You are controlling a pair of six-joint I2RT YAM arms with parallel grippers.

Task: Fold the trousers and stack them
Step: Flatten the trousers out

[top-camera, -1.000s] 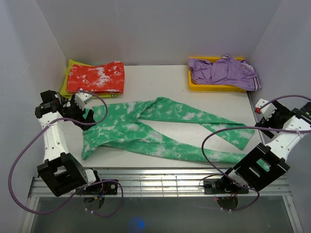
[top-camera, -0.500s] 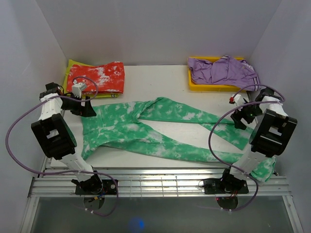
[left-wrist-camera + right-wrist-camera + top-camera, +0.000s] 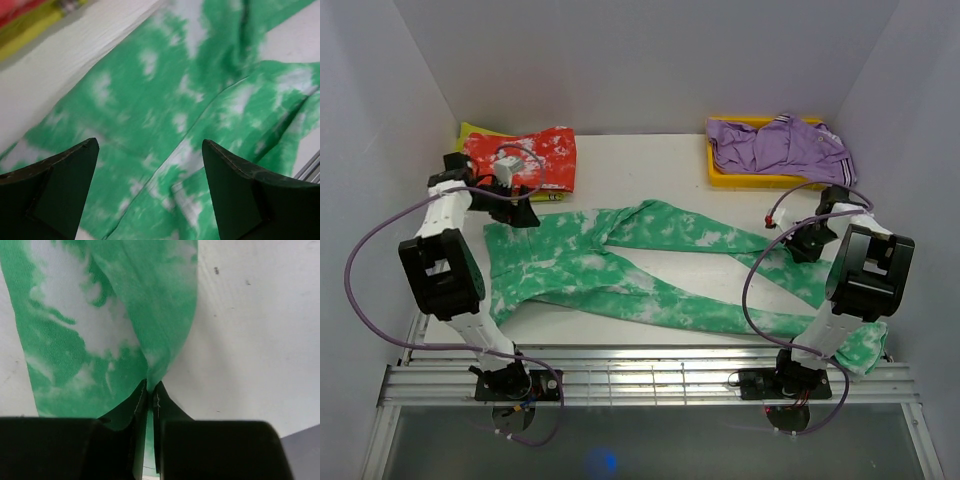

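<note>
Next, my left gripper grabs the outer edge of the trousers' far leg, toward the waist, to straighten the far leg out.
The green, white-blotched trousers (image 3: 620,270) lie spread across the table, waist at the left and two legs running right. My left gripper (image 3: 518,208) hovers over the waist's far left corner. In the left wrist view it (image 3: 149,144) stands open, with the trousers (image 3: 165,100) filling the gap below its fingers. My right gripper (image 3: 806,244) is at the end of the far leg. In the right wrist view it (image 3: 150,384) is shut on a pinched edge of the trousers (image 3: 100,315).
A folded red-and-white garment (image 3: 518,160) lies at the back left, close to my left gripper. A yellow tray (image 3: 720,176) holding a purple garment (image 3: 780,145) stands at the back right. The near leg's end hangs over the slatted rail (image 3: 640,378).
Both arms have swung in over the trousers. The left gripper moved to the waist's far corner and stays open. The right gripper reached the far leg's end and closed on it.
</note>
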